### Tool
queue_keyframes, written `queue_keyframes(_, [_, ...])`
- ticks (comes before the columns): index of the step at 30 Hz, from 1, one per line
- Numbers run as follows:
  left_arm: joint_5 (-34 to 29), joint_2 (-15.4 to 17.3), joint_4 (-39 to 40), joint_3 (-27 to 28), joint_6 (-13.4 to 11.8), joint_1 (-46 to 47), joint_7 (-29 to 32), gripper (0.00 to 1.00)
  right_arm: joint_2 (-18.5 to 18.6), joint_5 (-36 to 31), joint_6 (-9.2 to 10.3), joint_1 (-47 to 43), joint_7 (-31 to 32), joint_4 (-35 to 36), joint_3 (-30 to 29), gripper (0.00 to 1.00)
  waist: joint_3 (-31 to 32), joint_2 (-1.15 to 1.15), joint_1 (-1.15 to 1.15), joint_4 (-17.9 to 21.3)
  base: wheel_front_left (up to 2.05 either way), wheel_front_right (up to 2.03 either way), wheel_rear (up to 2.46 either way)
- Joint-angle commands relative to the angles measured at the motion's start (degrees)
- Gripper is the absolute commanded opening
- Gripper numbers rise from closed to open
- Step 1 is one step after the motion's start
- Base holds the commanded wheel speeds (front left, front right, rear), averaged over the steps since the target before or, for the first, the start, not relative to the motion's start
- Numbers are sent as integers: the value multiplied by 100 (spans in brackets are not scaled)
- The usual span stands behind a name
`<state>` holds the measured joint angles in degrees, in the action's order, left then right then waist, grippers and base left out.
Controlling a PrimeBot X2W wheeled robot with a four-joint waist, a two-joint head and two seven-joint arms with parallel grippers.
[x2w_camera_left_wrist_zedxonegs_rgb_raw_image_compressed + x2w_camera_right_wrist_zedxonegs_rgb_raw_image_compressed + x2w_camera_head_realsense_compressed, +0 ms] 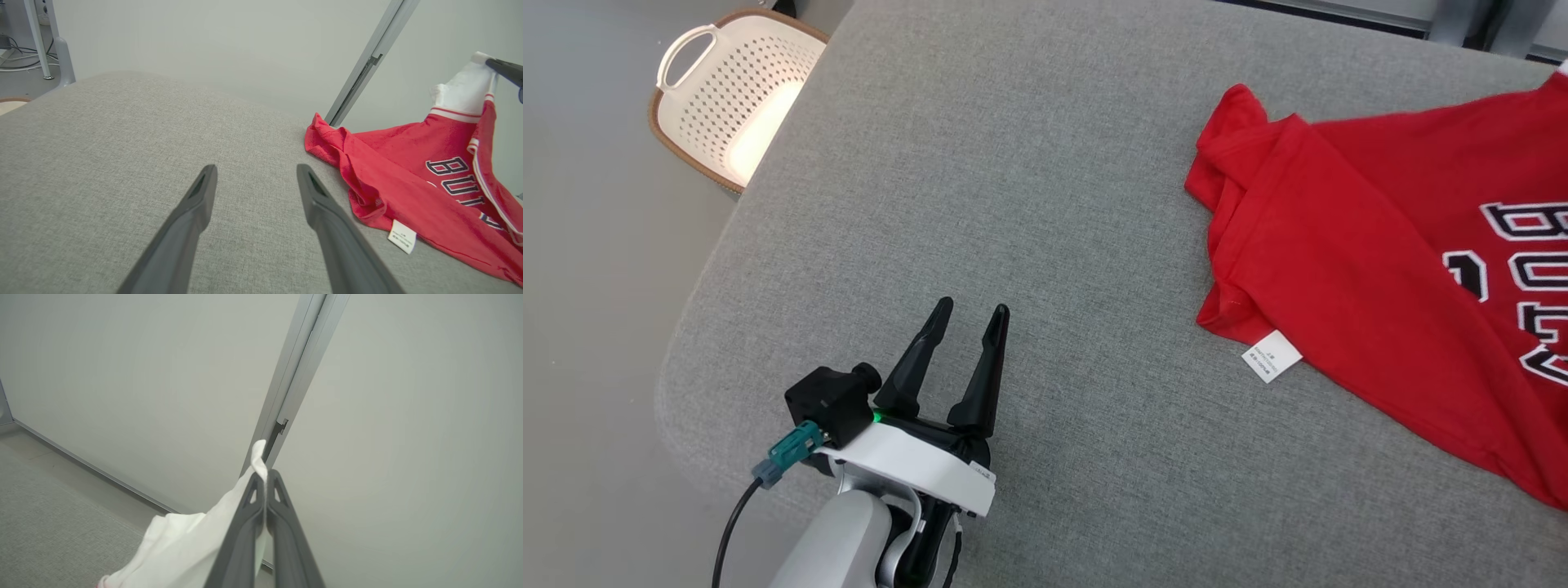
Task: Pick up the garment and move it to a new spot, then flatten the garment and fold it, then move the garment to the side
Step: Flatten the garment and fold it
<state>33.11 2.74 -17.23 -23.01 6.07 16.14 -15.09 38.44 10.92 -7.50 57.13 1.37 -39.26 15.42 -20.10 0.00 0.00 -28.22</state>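
Next, my left gripper grabs the garment by its hem corner (1239, 102), where the cloth stands up in folds while the red body (1356, 260) slopes up towards my right gripper.
The garment (1380, 269) is a red jersey with black-and-white lettering and a white care tag (1271, 357), lying at the right of a grey padded table (1013, 204). My right gripper (265, 477) is shut on the garment's white sleeve (196, 543) and holds that end lifted above the table; its fingertip (504, 68) pinches the white cloth (466, 87) in the left wrist view, where the garment (408, 179) drapes down to the table. My left gripper (974, 313) hovers open over bare table at the lower left, well left of the garment, nothing between its fingers (202, 196).
A white perforated laundry basket (731, 98) with a brown rim stands on the floor beyond the table's far left corner. A pale wall with a metal upright profile (294, 384) rises behind the table. Table legs and cables (41, 45) show at far left.
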Motion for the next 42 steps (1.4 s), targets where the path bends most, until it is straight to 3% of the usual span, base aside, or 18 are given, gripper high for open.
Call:
queue_keyframes(1, [50,30,10,3,37,121,-8,100,155,-62,2,162,110,30,-28,0,-120,0,0,-62,0,0,0])
queue_keyframes(5, [75,26,-8,-47,39,192,-8,100,610,-315,2,529,519,-255,-191,0,-292,0,0,-116,0,0,0])
queue_keyframes(6, [82,26,-10,-52,44,216,-8,100,660,-409,2,592,644,-379,-210,100,-317,0,0,-127,0,0,0])
queue_keyframes(11, [97,26,-37,-37,57,302,-7,100,574,-694,2,786,730,-742,-394,100,-380,0,0,-84,0,0,0])
queue_keyframes(23, [-228,28,-97,287,67,330,-8,100,-346,-611,2,304,-121,-933,-590,100,91,0,0,505,0,0,0])
queue_keyframes(27, [-351,26,-120,464,87,210,-7,100,-811,-354,2,-195,-699,-755,-574,100,424,0,0,883,0,0,0])
queue_keyframes(34, [-502,29,-155,701,97,63,-7,100,-1307,-44,2,-1104,-1301,-371,-593,100,839,0,0,1332,0,0,0])
queue_keyframes(42, [-625,26,-146,973,115,-144,-4,100,-2020,290,2,-2770,-1604,589,-892,100,1212,0,0,1796,0,0,0])
